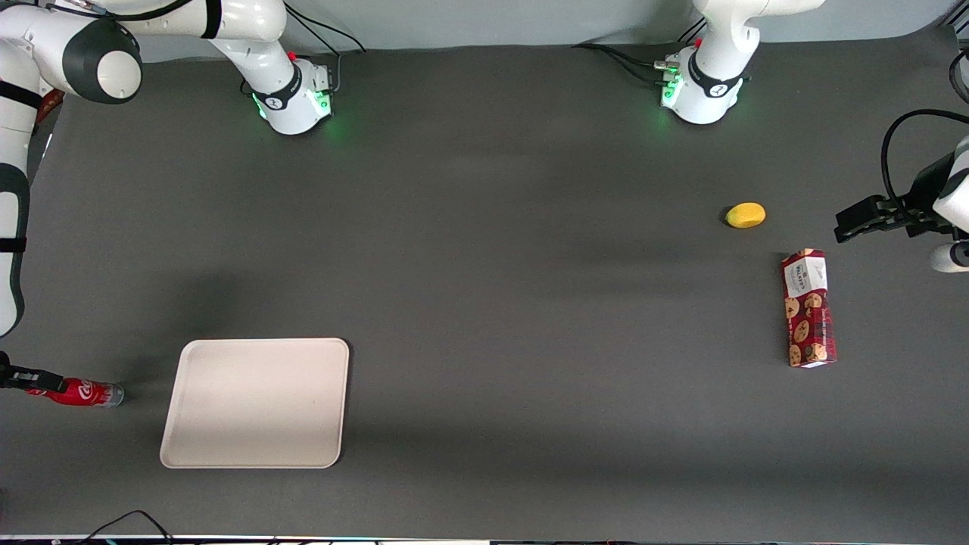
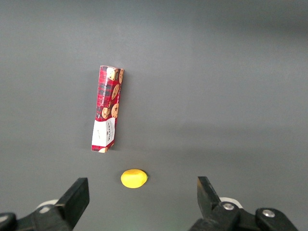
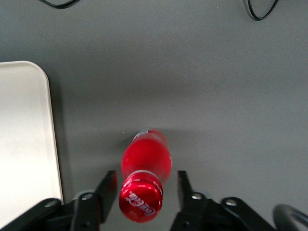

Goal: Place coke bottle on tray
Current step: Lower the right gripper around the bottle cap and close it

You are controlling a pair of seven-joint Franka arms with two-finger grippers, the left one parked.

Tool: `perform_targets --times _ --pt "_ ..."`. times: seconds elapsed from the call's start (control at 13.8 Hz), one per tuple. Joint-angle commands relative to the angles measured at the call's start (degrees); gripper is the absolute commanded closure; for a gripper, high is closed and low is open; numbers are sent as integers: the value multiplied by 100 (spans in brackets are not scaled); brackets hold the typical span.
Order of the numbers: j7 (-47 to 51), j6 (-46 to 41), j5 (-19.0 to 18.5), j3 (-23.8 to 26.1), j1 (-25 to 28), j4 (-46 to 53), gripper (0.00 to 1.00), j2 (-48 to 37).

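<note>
The coke bottle has to go on the tray [image 1: 257, 401]. My gripper will next grab the bottle by its red cap [image 1: 33, 392].
The coke bottle [image 1: 83, 393] stands upright on the dark table, beside the tray [image 1: 257, 401] and a short gap from its rim. Its silvery base is down on the table and its red cap points up at my gripper [image 1: 44, 382]. In the right wrist view the gripper [image 3: 147, 179] is open. One finger [image 3: 108, 185] stands on each side of the bottle's [image 3: 146, 161] cap and neck, with a gap on both sides. The cream-white tray [image 3: 24, 144] has nothing on it.
A yellow lemon-like fruit [image 1: 746, 215] and a red cookie box [image 1: 808, 308] lie toward the parked arm's end of the table. Both also appear in the left wrist view, the fruit [image 2: 133, 178] and the box [image 2: 108, 108]. A black cable [image 1: 129, 521] runs along the table's near edge.
</note>
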Motion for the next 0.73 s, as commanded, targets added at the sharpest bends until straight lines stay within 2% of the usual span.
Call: perform_targets --times 0.0,0.07,0.15,0.36,0.65 --pt "-60 21 104 62 -58 144 78 72" --pt "-60 21 95 62 -58 144 93 72" --pt "-86 21 78 62 -58 144 100 72" --pt "-86 3 42 54 -23 152 100 2" --pt "-25 -93 16 45 30 135 100 -498"
